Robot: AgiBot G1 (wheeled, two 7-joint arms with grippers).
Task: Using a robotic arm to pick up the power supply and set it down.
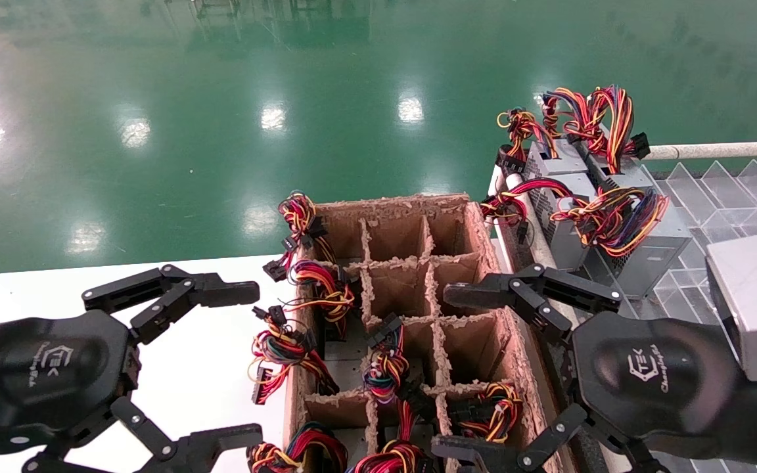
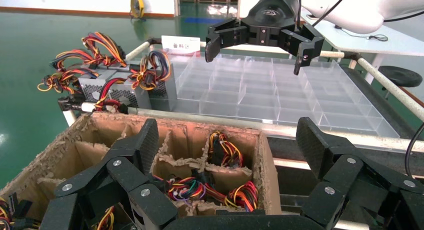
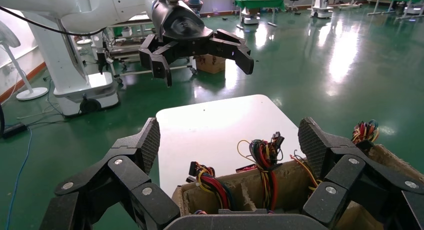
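The right gripper grabs the power supply's red-yellow-black wire bundle next, to set the power supply down on the clear tray [image 1: 734, 206].
Several power supplies stand in the cells of a brown cardboard divider box [image 1: 391, 201], with only their red-yellow-black wire bundles [image 1: 384, 369] showing. Four more grey power supplies [image 1: 648, 255] stand at the far end of the clear tray at the back right, also seen in the left wrist view [image 2: 102, 92]. My left gripper [image 1: 247, 362] hangs open over the white table, left of the box. My right gripper [image 1: 452, 373] hangs open over the box's right side. Neither holds anything. In the left wrist view my left gripper [image 2: 227, 147] faces the box; in the right wrist view my right gripper [image 3: 227, 140] does too.
The white table [image 1: 89, 282] lies left of the box. A clear plastic divider tray [image 1: 746, 190] with a white rail [image 1: 720, 150] sits to the right. Green floor lies beyond. Wire bundles [image 1: 280, 348] spill over the box's left wall.
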